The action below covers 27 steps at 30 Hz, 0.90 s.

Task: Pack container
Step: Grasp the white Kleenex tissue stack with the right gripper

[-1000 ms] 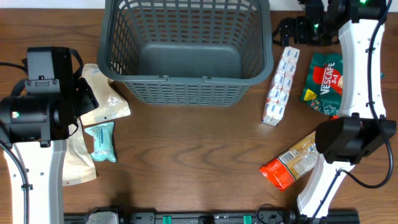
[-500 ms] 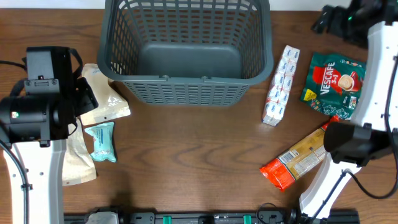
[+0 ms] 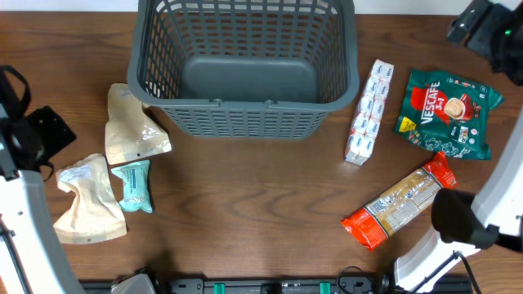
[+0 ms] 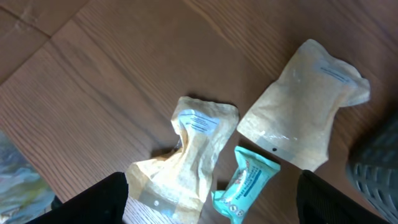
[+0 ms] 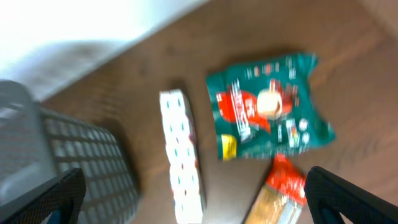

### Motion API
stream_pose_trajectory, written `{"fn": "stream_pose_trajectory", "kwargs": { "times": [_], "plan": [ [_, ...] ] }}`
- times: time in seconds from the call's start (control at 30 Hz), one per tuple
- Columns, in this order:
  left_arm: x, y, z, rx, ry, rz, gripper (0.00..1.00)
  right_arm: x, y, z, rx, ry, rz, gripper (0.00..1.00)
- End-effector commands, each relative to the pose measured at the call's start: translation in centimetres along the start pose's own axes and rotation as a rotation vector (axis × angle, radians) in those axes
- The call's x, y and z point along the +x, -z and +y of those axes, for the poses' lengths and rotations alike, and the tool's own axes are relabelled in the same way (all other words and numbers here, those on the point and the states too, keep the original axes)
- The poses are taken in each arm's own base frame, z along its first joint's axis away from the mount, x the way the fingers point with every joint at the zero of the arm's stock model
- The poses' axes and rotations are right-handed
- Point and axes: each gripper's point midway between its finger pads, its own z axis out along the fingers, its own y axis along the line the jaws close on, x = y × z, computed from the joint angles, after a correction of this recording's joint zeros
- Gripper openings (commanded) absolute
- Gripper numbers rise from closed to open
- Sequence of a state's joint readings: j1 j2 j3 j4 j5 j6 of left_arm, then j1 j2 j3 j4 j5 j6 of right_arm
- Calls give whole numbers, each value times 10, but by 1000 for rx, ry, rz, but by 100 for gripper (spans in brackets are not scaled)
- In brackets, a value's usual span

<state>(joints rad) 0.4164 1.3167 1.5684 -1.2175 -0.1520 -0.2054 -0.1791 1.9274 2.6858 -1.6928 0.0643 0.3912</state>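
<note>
The white strip should lie flat lengthwise inside the basket. My right gripper will grab the middle of the white strip [image 5: 180, 155] next, across its narrow width.
The container [image 3: 245, 114] is a dark grey slotted basket at the back centre, with nothing inside; its wall also shows in the right wrist view [image 5: 68, 149]. Left of it lie two beige pouches [image 3: 131, 126] [image 3: 86, 200] and a teal packet [image 3: 133, 186]. Right of it lie a white strip of packets [image 3: 368, 110], a green coffee pouch [image 3: 445, 110] and a red-and-gold packet [image 3: 400, 208]. My left gripper [image 4: 211, 190] is open and empty, high above the pouches [image 4: 193, 149] and the teal packet [image 4: 245, 183]. My right gripper [image 5: 196, 180] is open and empty, high above the back right corner [image 5: 180, 155].
The left arm [image 3: 33, 135] stands at the table's left edge. The right arm [image 3: 486, 24] reaches over the back right corner, and its base [image 3: 466, 224] sits by the red-and-gold packet. Bare wooden table lies in front of the basket.
The left arm has pulled back to the left edge, uncovering the lower beige pouch. The right arm has swung to the back right corner. No packet has moved.
</note>
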Motion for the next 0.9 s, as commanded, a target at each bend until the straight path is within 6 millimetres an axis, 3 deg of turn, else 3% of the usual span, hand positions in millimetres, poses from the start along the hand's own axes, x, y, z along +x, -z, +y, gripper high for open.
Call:
{"fn": "stream_pose_trajectory", "kwargs": {
  "times": [0.0,0.17,0.33,0.6,0.87],
  "plan": [
    [-4,-4,-5,34,-15,15,77,23,-58,-6,85,-62,166,99],
    [-3,-7,-13,73,-17,31,76,55,-116,-11,143,-44,318,99],
    [-2,-7,-14,79,-17,34,76,92,-167,3,124,-15,425,99],
    [-2,-7,-14,79,-18,34,77,136,-211,31,92,52,464,99],
    [-2,-7,-14,79,-18,34,76,162,-245,40,74,66,453,99]
  ]
}}
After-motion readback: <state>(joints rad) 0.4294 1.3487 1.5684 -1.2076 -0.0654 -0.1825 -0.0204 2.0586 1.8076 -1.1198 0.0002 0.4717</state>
